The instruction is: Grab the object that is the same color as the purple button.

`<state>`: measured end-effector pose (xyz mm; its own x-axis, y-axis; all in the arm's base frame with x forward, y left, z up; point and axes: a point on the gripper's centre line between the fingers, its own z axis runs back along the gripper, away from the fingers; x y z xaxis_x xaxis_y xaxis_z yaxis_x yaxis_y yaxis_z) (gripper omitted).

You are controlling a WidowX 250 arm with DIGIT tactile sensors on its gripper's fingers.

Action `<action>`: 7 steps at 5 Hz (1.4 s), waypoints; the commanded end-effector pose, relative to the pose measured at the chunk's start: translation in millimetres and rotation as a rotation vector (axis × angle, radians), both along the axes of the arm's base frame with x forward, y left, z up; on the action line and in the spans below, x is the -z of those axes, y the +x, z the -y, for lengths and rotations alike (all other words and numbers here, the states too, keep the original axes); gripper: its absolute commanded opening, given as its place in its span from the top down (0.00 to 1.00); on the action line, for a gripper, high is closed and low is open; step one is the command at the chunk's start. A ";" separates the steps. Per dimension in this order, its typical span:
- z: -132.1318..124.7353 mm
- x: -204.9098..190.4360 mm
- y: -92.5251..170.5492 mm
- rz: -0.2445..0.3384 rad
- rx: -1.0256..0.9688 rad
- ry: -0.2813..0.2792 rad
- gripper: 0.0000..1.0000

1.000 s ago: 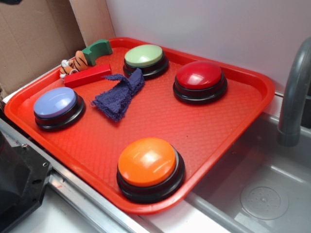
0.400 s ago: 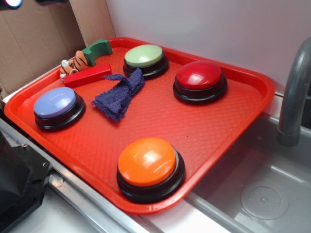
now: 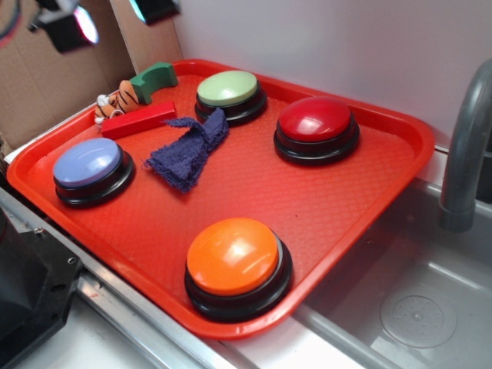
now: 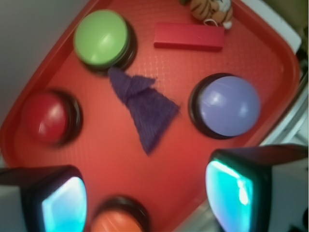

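The robot's gripper will grab the wide end (image 3: 179,170) of the rag next, to pick out the object matching the purple button (image 3: 88,163).
A small dark purple-blue rag (image 3: 188,151) lies crumpled on the red tray (image 3: 323,207), between the pale green button (image 3: 228,90) and the purple button (image 3: 88,163). In the wrist view the rag (image 4: 145,104) sits in the middle, with the purple button (image 4: 227,105) to its right. My gripper (image 3: 108,17) hangs high above the tray's far left corner, open and empty. Its two fingertips (image 4: 65,203) frame the bottom of the wrist view, and the gripper (image 4: 147,195) is well above the rag.
A red button (image 3: 316,121) and an orange button (image 3: 233,257) stand on the tray. A red block (image 3: 138,120), a green arch block (image 3: 154,77) and a toy tiger (image 3: 119,98) lie at the far left corner. A grey faucet (image 3: 465,146) and sink (image 3: 400,307) are on the right.
My gripper has come down into the exterior view at the top left. Nothing on the tray has moved.
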<state>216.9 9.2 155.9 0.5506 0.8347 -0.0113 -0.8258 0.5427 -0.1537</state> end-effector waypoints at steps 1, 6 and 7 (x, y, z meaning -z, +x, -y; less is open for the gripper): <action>-0.7 60.1 23.9 0.009 -0.148 0.031 0.00; 6.0 135.5 7.6 -0.123 -0.123 0.117 0.00; 7.8 137.8 5.1 -0.100 -0.111 0.119 0.00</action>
